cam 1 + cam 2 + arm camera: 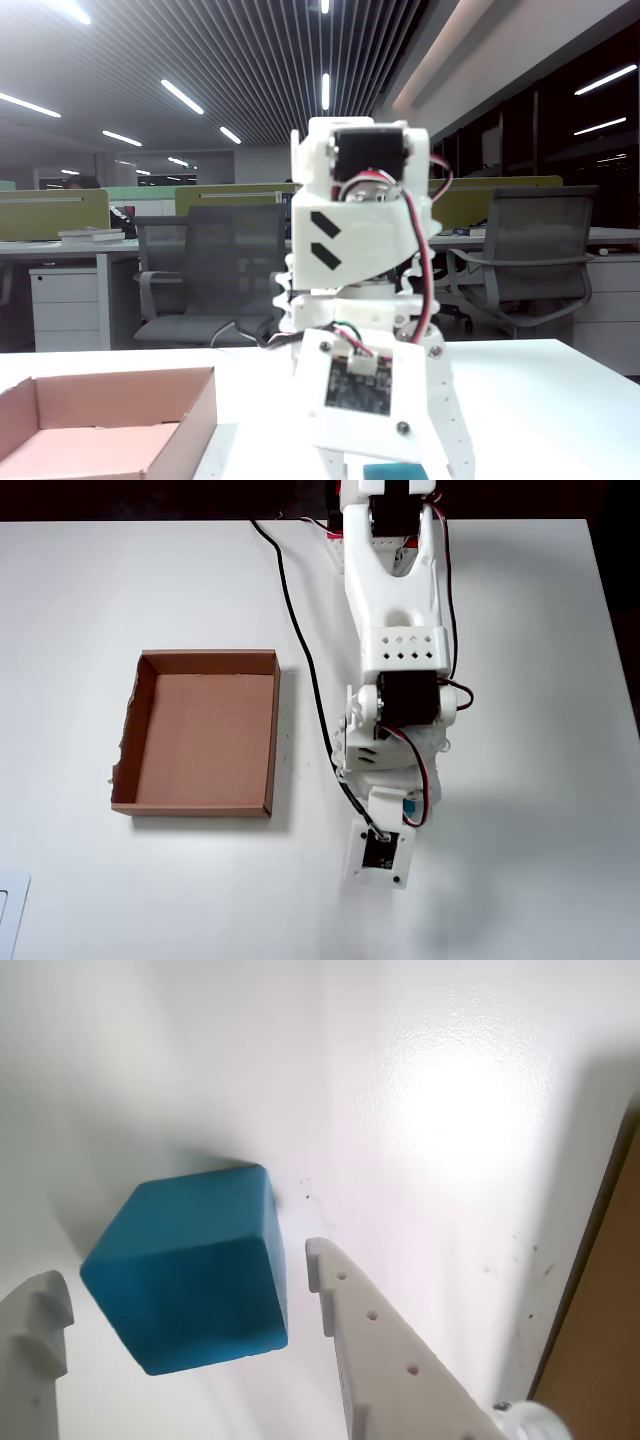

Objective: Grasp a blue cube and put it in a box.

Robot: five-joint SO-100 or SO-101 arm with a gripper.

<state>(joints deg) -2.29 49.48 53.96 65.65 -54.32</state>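
Note:
I need to put the cube in the box point(605, 1330), so next I should grab the blue cube point(190, 1280) by its two opposite sides with my gripper.
The blue cube point(190, 1280) rests on the white table between my two white fingers in the wrist view. My gripper point(185, 1270) is open, one finger on each side of the cube, with a small gap on the right side. In the fixed view the cube point(395, 471) shows at the bottom edge under my lowered gripper point(393, 468). In the overhead view only a sliver of the cube point(411, 808) shows beside my wrist. The box point(272, 730), a shallow brown cardboard tray, lies empty to the left of the arm in that view; it also shows in the fixed view point(200, 425).
The white arm point(395, 630) reaches from the table's far edge, with a black cable point(300, 650) running beside it. A brown surface point(610, 1310) stands at the right edge of the wrist view. Office chairs and desks stand behind the table.

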